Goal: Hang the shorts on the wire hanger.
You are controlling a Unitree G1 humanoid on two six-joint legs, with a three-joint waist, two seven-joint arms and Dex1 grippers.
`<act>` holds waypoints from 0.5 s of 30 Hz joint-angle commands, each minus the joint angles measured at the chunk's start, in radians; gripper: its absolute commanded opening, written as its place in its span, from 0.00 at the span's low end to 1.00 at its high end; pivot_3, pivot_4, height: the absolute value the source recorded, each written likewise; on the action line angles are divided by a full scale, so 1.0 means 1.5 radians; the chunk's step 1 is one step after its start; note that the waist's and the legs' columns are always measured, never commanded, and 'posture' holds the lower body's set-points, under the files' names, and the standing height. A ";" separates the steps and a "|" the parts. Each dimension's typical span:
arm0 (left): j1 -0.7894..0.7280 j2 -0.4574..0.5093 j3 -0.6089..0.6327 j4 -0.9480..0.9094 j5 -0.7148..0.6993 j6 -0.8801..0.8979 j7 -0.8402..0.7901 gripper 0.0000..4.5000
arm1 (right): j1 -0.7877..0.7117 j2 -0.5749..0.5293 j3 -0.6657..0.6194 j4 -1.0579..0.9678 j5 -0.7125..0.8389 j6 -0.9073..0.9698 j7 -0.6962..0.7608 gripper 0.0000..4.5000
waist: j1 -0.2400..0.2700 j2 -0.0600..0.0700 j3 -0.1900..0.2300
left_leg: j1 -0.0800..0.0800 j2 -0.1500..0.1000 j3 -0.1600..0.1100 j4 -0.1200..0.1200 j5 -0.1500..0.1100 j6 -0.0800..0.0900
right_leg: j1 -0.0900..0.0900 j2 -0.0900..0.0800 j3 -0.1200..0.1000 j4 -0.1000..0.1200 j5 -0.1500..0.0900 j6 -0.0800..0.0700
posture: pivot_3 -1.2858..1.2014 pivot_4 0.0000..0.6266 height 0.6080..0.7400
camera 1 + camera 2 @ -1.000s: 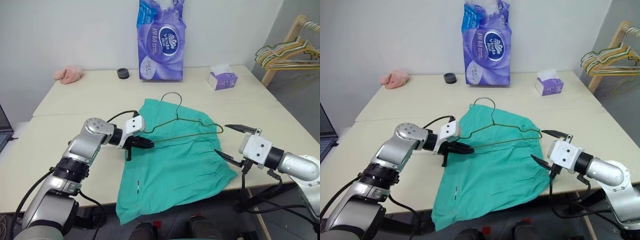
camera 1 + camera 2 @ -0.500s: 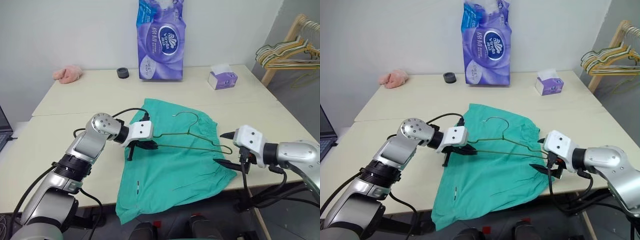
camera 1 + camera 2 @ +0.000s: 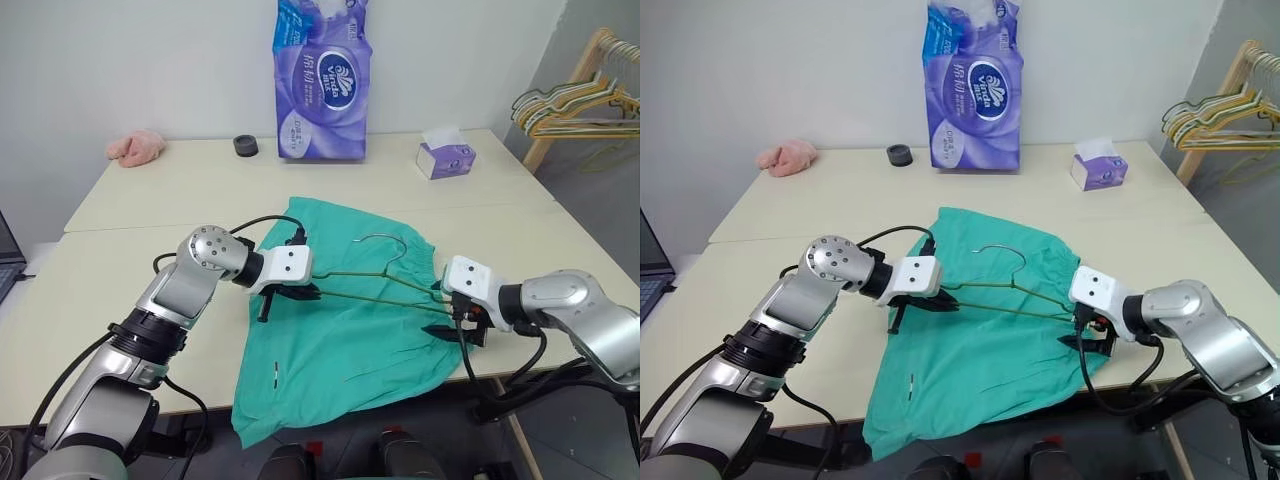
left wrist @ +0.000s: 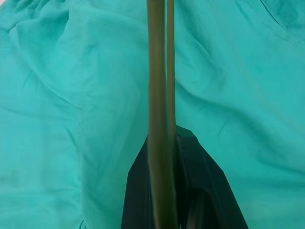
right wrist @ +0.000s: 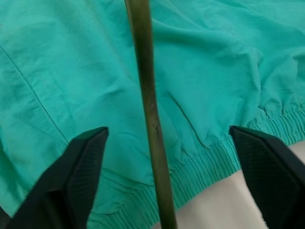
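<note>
I need to grab the wire hanger by its lower corner (image 3: 443,306) with my right gripper next, so that I can hang the shorts (image 3: 340,335).
The teal-green shorts (image 3: 340,335) lie flat on the table's near half, with the gathered waistband (image 5: 214,164) toward the right. Just above them is the wire hanger (image 3: 372,285), lying low with its hook (image 3: 387,241) pointing away from me. My left gripper (image 3: 300,291) is shut on the hanger's left corner, and the wire (image 4: 159,119) runs out between its black fingers (image 4: 202,186). My right gripper (image 3: 443,311) is at the hanger's right end over the waistband. It is open, its fingers (image 5: 86,162) standing apart on either side of the wire (image 5: 147,105).
At the back of the table are a purple tissue pack (image 3: 320,80), a small tissue box (image 3: 445,158), a black round object (image 3: 246,146) and a pink fluffy cloth (image 3: 136,147). A bunch of hangers (image 3: 570,105) hangs on a wooden rack at far right. A laptop edge (image 3: 8,262) shows left.
My right gripper has come down and in to the hanger's right end at the waistband, its fingers a little closer together. The hanger has rolled flatter, hook shifted right. The left grip has held.
</note>
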 commanded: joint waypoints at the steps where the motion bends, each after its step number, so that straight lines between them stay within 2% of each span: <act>1: -0.009 -0.001 0.001 -0.023 0.004 -0.009 0.007 0.00 | -0.018 -0.001 0.009 -0.007 -0.011 0.016 0.004 0.65 | 0.000 0.000 0.000 | 0.000 0.000 0.000 0.000 0.000 0.000 | 0.000 0.000 0.000 0.000 0.000 0.000 | 0.46 0.10 1.00; 9: -0.010 -0.004 -0.001 -0.027 0.014 -0.011 0.012 0.00 | -0.027 0.021 0.024 -0.005 -0.025 0.043 -0.011 0.05 | 0.000 0.000 0.000 | 0.000 0.000 0.000 0.000 0.000 0.000 | 0.000 0.000 0.000 0.000 0.000 0.000 | 0.46 0.09 1.00; 10: -0.010 -0.004 -0.002 -0.027 0.015 -0.011 0.013 0.00 | -0.027 0.022 0.025 -0.005 -0.026 0.045 -0.010 0.01 | 0.000 0.000 0.000 | 0.000 0.000 0.000 0.000 0.000 0.000 | 0.000 0.000 0.000 0.000 0.000 0.000 | 0.46 0.09 1.00; 15: -0.009 -0.009 -0.004 -0.025 0.022 -0.018 0.023 0.00 | -0.027 0.023 0.025 -0.009 -0.025 0.052 -0.009 0.01 | 0.000 0.000 0.000 | 0.000 0.000 0.000 0.000 0.000 0.000 | 0.000 0.000 -0.001 0.000 0.000 0.000 | 0.46 0.09 1.00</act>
